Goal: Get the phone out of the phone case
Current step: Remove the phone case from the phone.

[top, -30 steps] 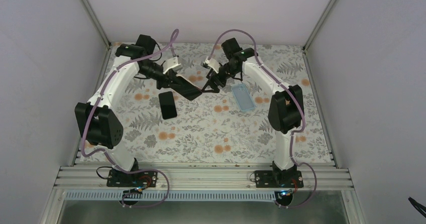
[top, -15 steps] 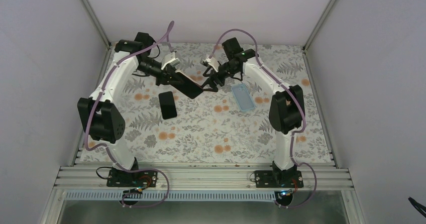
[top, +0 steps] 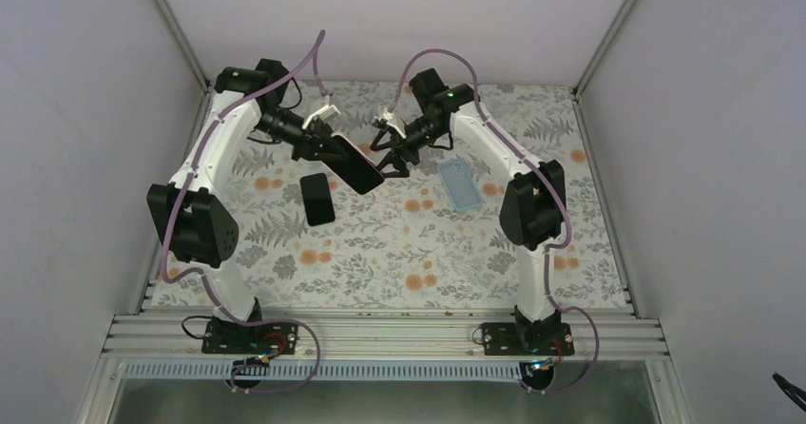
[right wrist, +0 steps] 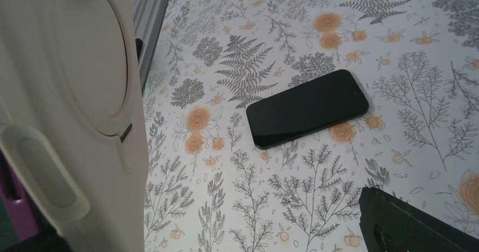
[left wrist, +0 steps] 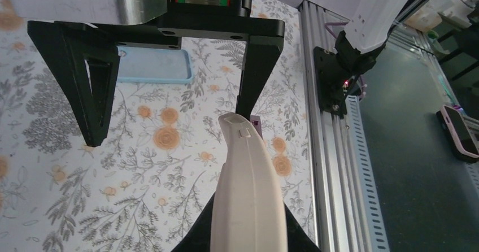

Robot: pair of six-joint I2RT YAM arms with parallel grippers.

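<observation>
The cased phone (top: 358,164) would stay with my left gripper if I lifted my right gripper now: the black fingers of my right gripper are wide apart at the case.
My left gripper (top: 335,148) is shut on a cased phone (top: 358,164) and holds it tilted above the table. The case is beige, seen edge-on in the left wrist view (left wrist: 248,190) and from the back in the right wrist view (right wrist: 73,105), where a purple phone edge (right wrist: 12,190) shows. My right gripper (top: 393,156) is open and empty just beyond the case's free end. Its two black fingers (left wrist: 93,88) stand wide apart, and only one finger (right wrist: 412,224) shows in its own view.
A bare black phone (top: 317,199) lies flat on the floral table left of centre, also in the right wrist view (right wrist: 308,108). A light blue empty case (top: 460,182) lies to the right, also in the left wrist view (left wrist: 152,65). The aluminium rail (left wrist: 333,167) runs along the table's near edge.
The left arm has swung the cased phone up and turned it so the screen faces more upward. The right gripper has shifted left and up, staying at the phone's free end.
</observation>
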